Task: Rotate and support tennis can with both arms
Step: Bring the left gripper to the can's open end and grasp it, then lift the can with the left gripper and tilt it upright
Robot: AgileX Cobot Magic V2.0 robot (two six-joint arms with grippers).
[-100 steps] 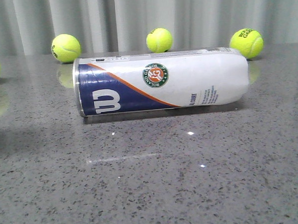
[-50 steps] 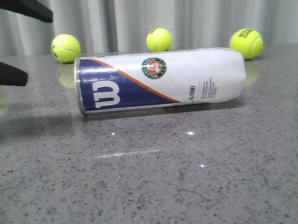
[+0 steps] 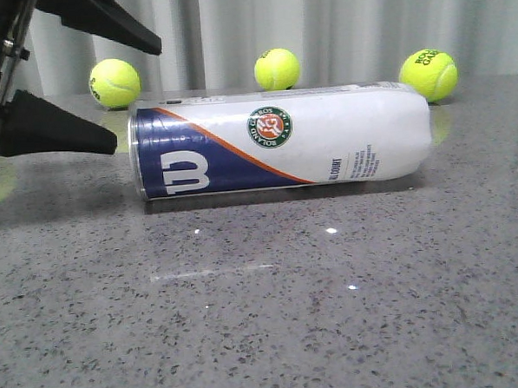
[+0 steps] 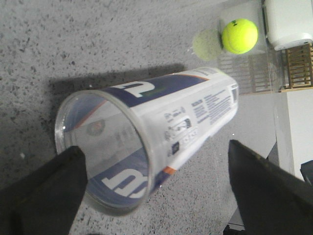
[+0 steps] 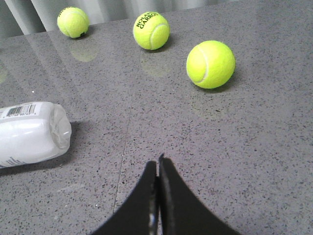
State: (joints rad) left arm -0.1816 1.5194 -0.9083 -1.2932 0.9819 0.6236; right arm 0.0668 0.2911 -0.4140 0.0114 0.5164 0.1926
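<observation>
It isn't time to close yet: the lower finger of my left gripper stops short of the can's navy end (image 3: 146,152). My left gripper should move up about 3 cm and about 3 cm toward the can's open end first and then close on the can.
The tennis can (image 3: 282,141) lies on its side on the grey table, navy W end to the left and white end to the right. My left gripper (image 3: 138,92) hangs open just left of the navy end, one finger above and one level with it, neither touching. In the left wrist view the can's clear round end (image 4: 105,152) faces the camera between the spread fingers (image 4: 44,191). My right gripper (image 5: 159,160) is shut on nothing above bare table, some way from the can's crumpled white end (image 5: 32,132). The right arm is out of the front view.
Three yellow-green tennis balls (image 3: 114,82) (image 3: 277,69) (image 3: 428,74) sit behind the can along the curtain. In the right wrist view three balls (image 5: 210,63) (image 5: 151,30) (image 5: 73,22) lie beyond the gripper. A white box (image 4: 288,22) stands past the table.
My left gripper has come in from the left and moved right, up to the can's navy end. The can has rocked slightly about its axis.
</observation>
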